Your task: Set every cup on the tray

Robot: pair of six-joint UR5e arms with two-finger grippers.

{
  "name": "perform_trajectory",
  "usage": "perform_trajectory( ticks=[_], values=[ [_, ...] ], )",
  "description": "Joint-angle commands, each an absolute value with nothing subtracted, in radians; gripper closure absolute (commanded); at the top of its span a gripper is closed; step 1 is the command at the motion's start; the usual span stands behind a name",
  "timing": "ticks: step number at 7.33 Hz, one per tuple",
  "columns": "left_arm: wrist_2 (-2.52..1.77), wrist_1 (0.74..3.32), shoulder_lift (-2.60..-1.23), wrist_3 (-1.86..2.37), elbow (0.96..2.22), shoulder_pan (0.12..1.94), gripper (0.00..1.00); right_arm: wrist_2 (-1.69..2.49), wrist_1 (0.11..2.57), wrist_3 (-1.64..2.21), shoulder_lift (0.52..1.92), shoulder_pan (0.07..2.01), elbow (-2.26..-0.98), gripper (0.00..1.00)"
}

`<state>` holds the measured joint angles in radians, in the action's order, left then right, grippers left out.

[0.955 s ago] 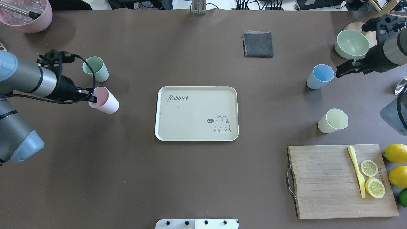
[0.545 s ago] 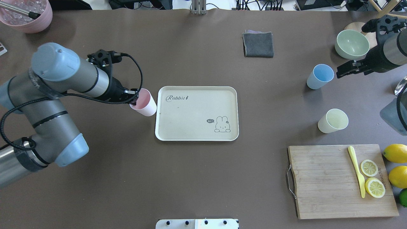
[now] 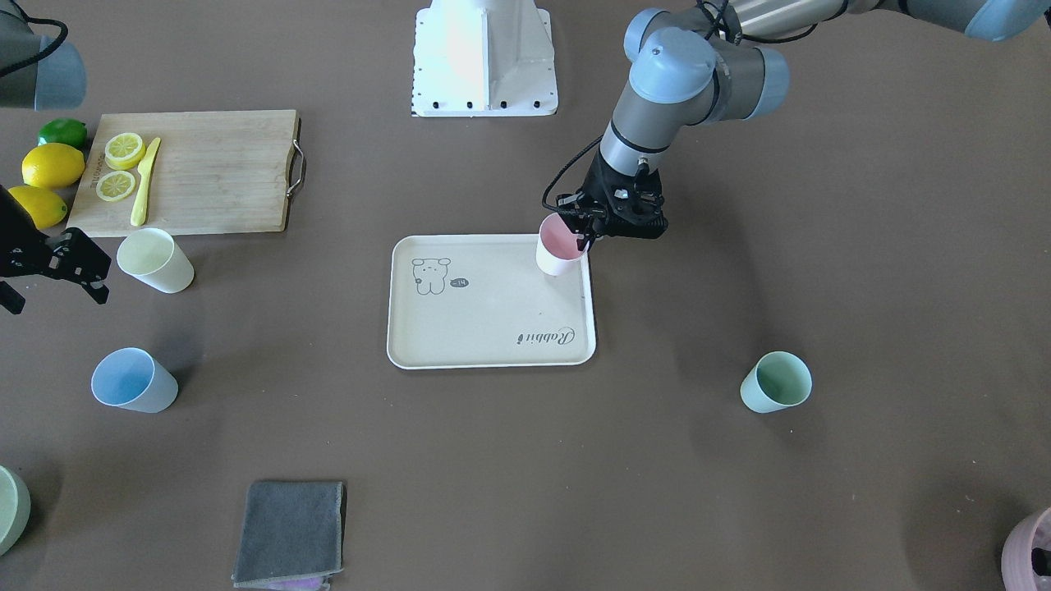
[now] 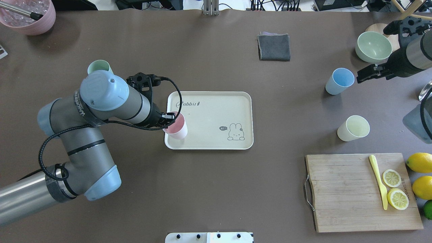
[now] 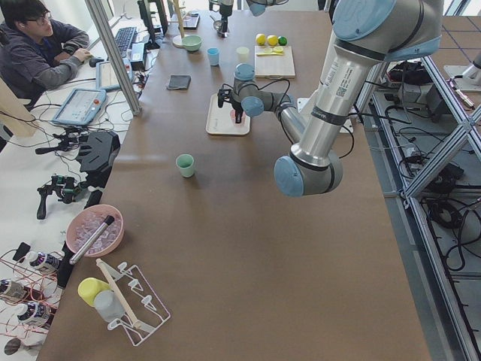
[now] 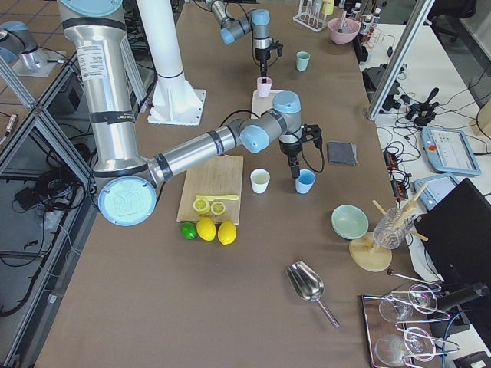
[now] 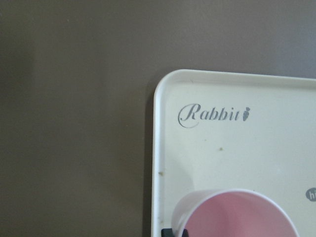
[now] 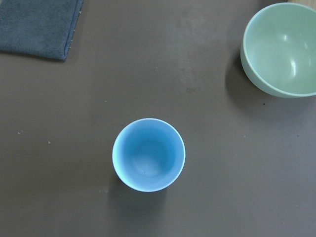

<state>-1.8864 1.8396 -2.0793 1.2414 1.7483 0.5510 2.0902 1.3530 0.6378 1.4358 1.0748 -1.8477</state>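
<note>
My right gripper is to grab the light blue cup by its rim (image 3: pixel 134 350) next. Then it can move the cup onto the tray (image 3: pixel 484 316).
My left gripper (image 4: pixel 169 117) is shut on the rim of the pink cup (image 4: pixel 176 126) and holds it upright over the near left corner of the cream tray (image 4: pixel 209 108). I cannot tell whether the cup touches the tray. The cup (image 3: pixel 558 248) and tray (image 3: pixel 484 316) also show in the front view. The mint cup (image 4: pixel 99 66) stands behind my left arm, partly hidden. My right gripper (image 4: pixel 361 75) is open and empty, just right of the light blue cup (image 4: pixel 340 81). The blue cup is near the middle of the right wrist view (image 8: pixel 148 154). The pale yellow cup (image 4: pixel 353 128) stands nearer.
A wooden cutting board (image 4: pixel 341 192) with lemon slices and a yellow knife lies near right, whole lemons (image 4: pixel 419 162) beside it. A green bowl (image 4: pixel 373 46) and a grey cloth (image 4: pixel 274 47) lie far right. A mauve pot (image 4: pixel 28 15) stands far left.
My left gripper has carried the pink cup rightward from the table's left side to above the tray's corner. The right arm has not moved.
</note>
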Motion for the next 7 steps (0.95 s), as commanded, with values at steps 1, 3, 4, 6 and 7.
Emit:
perform_trajectory(
  ticks=[1,3,4,6,7],
  values=[
    [-1.858,1.838,-2.083,1.241,1.747,0.535,0.57,2.091,1.353,0.637,1.436,1.072,-1.847,0.00],
    [-1.856,1.838,-2.092,1.241,1.758,0.535,0.03,2.089,1.356,0.634,1.422,1.071,-1.835,0.00],
    [-1.861,1.838,-2.094,1.238,1.784,0.543,0.02,2.094,1.361,0.640,1.372,1.072,-1.798,0.00],
    [-1.917,1.836,-2.076,1.194,1.792,0.612,0.02,2.097,1.356,0.637,1.257,1.072,-1.644,0.00],
    [-1.983,1.838,-2.054,1.110,1.796,0.665,0.02,2.097,1.356,0.635,1.255,1.072,-1.620,0.01]
  ],
)
